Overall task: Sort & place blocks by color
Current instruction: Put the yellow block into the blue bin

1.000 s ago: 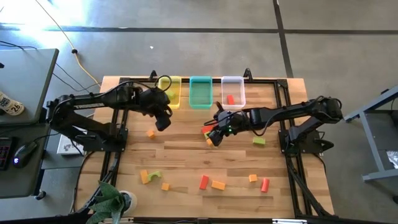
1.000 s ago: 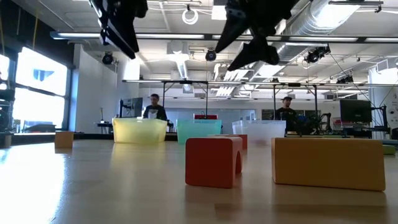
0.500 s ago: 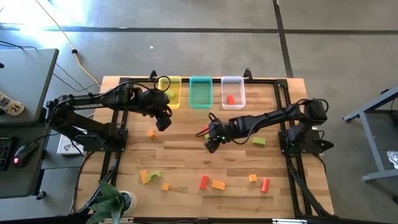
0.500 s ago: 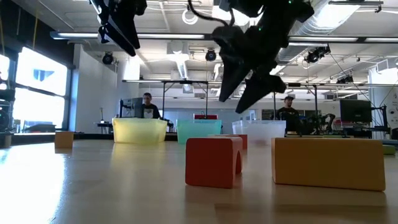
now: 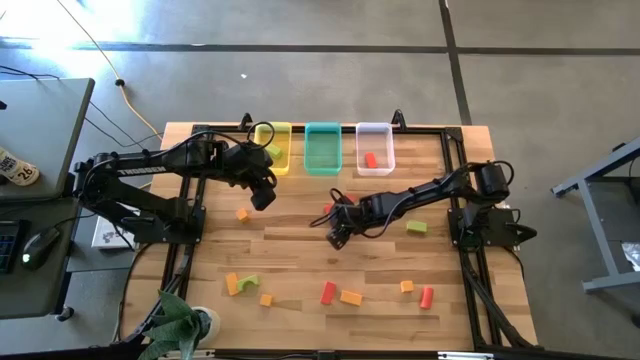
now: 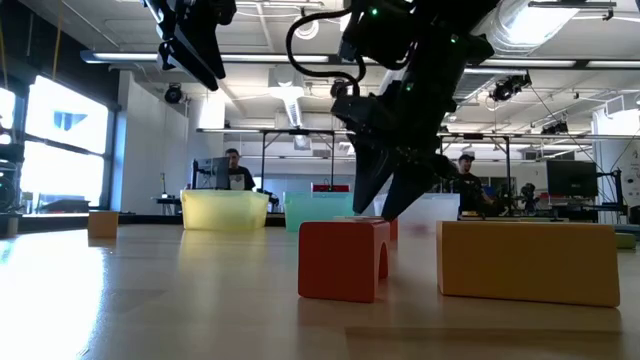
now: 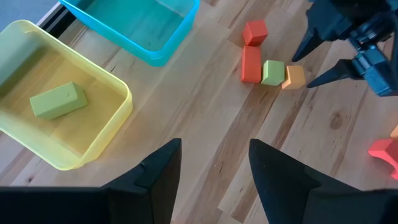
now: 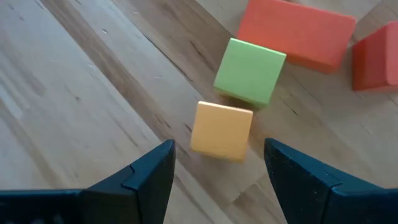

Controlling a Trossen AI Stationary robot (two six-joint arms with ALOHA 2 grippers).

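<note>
I should next grab the two opposite sides of the orange cube with my right gripper, to sort that cube into the teal bin (image 5: 323,150).
In the right wrist view a small orange cube (image 8: 221,130) lies on the wood beside a light green cube (image 8: 250,71), a red cuboid (image 8: 295,31) and a red cube (image 8: 377,57). My right gripper (image 8: 219,146) (image 5: 337,230) is open and points down, one finger on each side of the orange cube, touching nothing. My left gripper (image 7: 214,144) (image 5: 262,196) hangs open above the table near the yellow bin (image 7: 111,134), which holds a green cuboid (image 7: 57,101). The clear bin (image 5: 374,133) holds a red block (image 5: 371,159).
The teal bin (image 5: 322,132) stands between the yellow and clear bins at the far edge. Loose blocks lie toward the near edge: orange (image 5: 350,297), red (image 5: 327,292), red (image 5: 427,296), green (image 5: 416,227), orange (image 5: 243,214). A plant (image 5: 180,325) stands at the near left corner.
My right gripper has come down and moved a little toward the near left, onto the cluster of blocks, staying open. It now stands low over the orange cube. The blocks have not moved.
</note>
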